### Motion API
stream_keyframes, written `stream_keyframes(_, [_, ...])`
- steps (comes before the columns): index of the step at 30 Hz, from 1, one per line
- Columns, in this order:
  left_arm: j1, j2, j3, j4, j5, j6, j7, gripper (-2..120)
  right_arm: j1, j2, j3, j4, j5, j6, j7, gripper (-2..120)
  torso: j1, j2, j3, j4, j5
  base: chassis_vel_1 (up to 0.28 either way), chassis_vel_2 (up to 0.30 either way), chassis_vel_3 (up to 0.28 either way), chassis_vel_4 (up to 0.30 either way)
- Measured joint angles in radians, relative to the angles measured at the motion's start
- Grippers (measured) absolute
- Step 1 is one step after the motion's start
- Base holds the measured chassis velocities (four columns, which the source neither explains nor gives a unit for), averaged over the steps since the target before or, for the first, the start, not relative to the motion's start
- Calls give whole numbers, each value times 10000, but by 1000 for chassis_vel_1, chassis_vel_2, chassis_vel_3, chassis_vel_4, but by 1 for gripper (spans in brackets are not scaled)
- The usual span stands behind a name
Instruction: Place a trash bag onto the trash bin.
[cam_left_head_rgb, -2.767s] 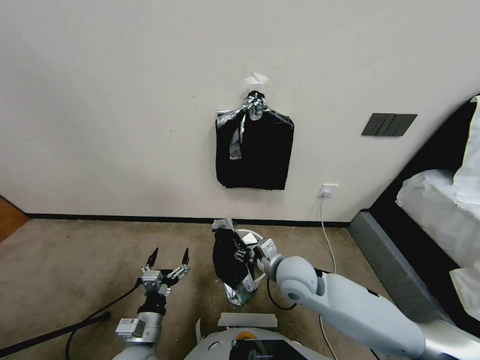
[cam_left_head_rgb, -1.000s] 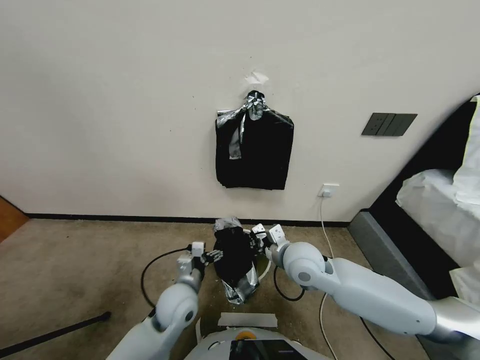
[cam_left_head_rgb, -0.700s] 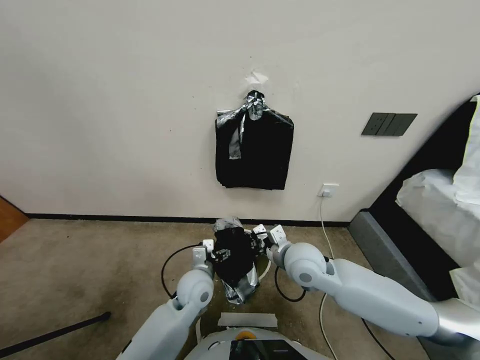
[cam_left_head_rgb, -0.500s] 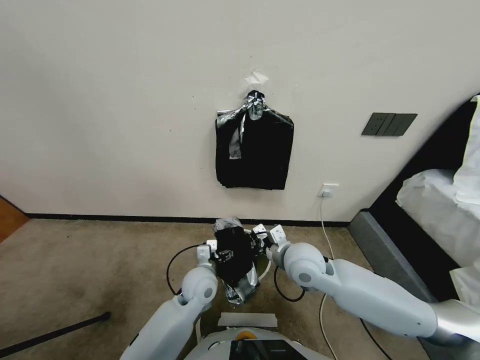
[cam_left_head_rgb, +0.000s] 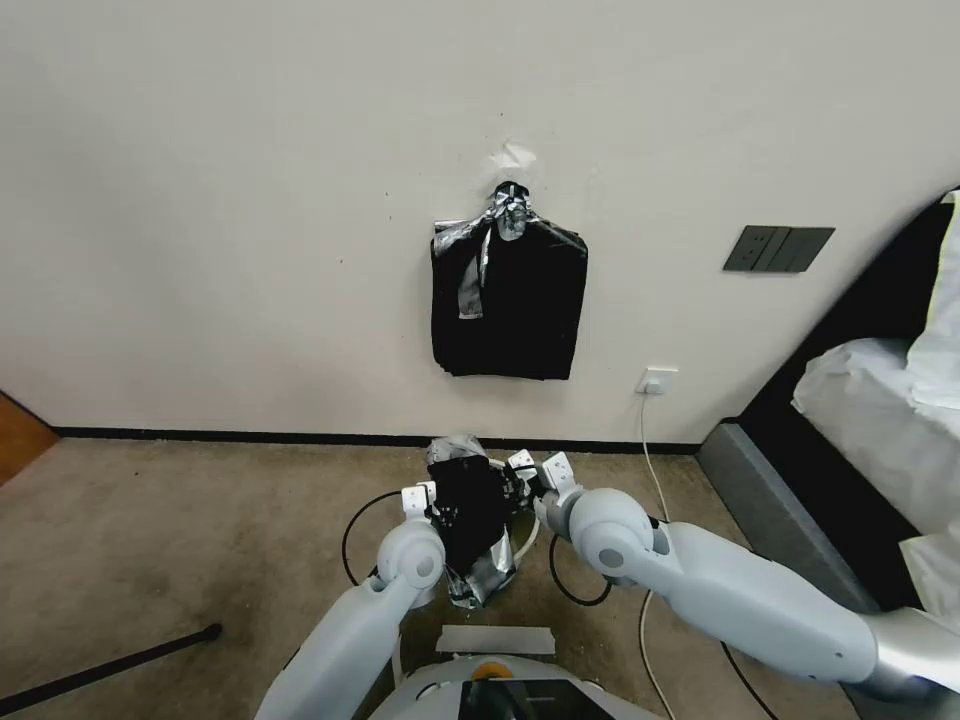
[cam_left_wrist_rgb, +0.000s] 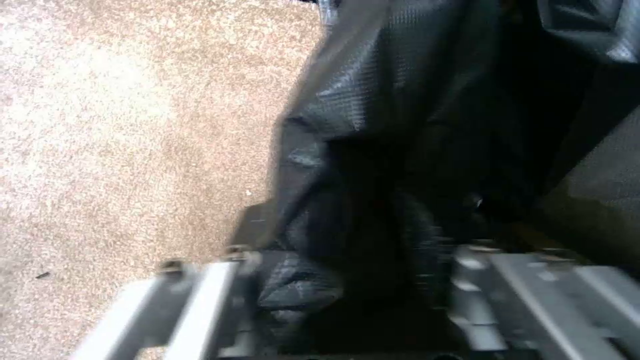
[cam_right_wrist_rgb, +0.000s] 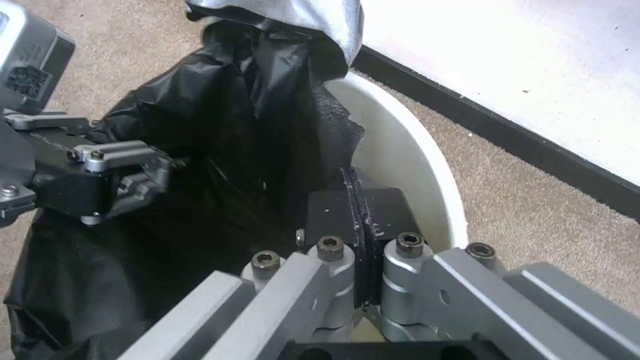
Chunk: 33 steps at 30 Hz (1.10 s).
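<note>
The trash bag hangs slack and crumpled (cam_left_head_rgb: 472, 502). My left gripper will grab it next by the bunched fold along its edge (cam_left_head_rgb: 439, 510).
The trash bag (cam_left_head_rgb: 470, 520) is glossy black and hangs crumpled over the near side of the trash bin (cam_right_wrist_rgb: 407, 155), a cream-white bucket on the carpet by the wall. My right gripper (cam_right_wrist_rgb: 360, 220) is shut, pinching a thin edge of the bag just inside the bin's rim. In the head view the right gripper (cam_left_head_rgb: 513, 485) sits at the bag's right. My left gripper (cam_left_wrist_rgb: 347, 260) is closing, with bunched bag folds between its fingers. It presses against the bag's left side in the head view. The bag hides the bin's base.
A flat stack of black bags (cam_left_head_rgb: 510, 300) hangs on the wall above. A wall socket (cam_left_head_rgb: 657, 380) with a white cable is at the right. A bed frame (cam_left_head_rgb: 780, 510) stands farther right. A black rod (cam_left_head_rgb: 100, 665) lies on the carpet at the left.
My left arm has swung in from the near left carpet to the bag's left side, its fingers now around bag folds. The right gripper has shifted slightly towards the wall, still holding the bag.
</note>
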<state>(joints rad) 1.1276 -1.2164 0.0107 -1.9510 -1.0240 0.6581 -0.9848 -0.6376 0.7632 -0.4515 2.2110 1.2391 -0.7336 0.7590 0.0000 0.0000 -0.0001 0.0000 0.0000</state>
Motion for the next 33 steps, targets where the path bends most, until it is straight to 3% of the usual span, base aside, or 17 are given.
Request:
stream_keyframes(2, [41, 25, -9, -49, -6, -140, 7, 17, -40, -3, 34, 25, -88, 24, -135, 0, 0, 0, 0, 0, 0, 0, 0, 0, 0])
stream_keyframes(9, [234, 232, -32, -349, 31, -470, 517, 2, -8, -43, 55, 49, -484, 425, -378, 0, 0, 0, 1, -3, -3, 0, 0, 0, 0])
stream_keyframes(11, [287, 295, -33, -435, 170, -549, 709, 1, 66, -55, 27, 9, -559, 523, -376, 0, 0, 0, 1, -4, -4, 0, 0, 0, 0])
stream_keyframes(19, [685, 905, -156, -1145, 1929, -1350, 2732, 1, 947, -512, -469, -586, -1153, 941, -396, 0, 0, 0, 1, -1, 0, 0, 0, 0, 0])
stream_keyframes(33, [1540, 1615, -969, -2049, 2563, -1894, 4444, 1, 2647, -1193, -1747, -1300, -2442, 1675, -1204, 0, 0, -1, 1, 0, 1, 0, 0, 0, 0])
